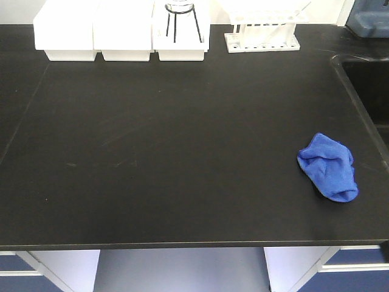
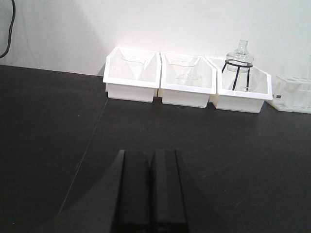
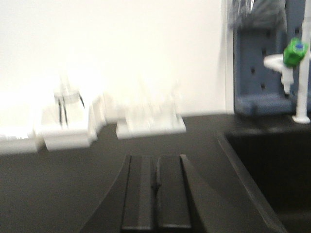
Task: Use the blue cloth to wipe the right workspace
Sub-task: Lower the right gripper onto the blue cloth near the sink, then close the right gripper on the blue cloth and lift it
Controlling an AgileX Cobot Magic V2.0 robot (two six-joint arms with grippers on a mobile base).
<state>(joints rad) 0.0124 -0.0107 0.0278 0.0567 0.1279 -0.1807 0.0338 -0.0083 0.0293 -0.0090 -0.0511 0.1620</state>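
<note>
Next, my right gripper grabs a bunched fold of the blue cloth, to wipe the right workspace.
The blue cloth lies crumpled on a black benchtop, near its right side and just left of the sink. No gripper touches it, and only a bit of the right arm appears in the front view, at the lower right edge. My left gripper is shut with nothing between its fingers, low over the bench and facing the white trays. My right gripper is also shut and empty, over the bench beside the sink edge; that view is blurred. The right workspace is in view.
Three white trays line the back edge, one holding a glass flask on a wire stand. A white tube rack stands to their right. A sink is sunk into the right side, with a white tap behind it.
</note>
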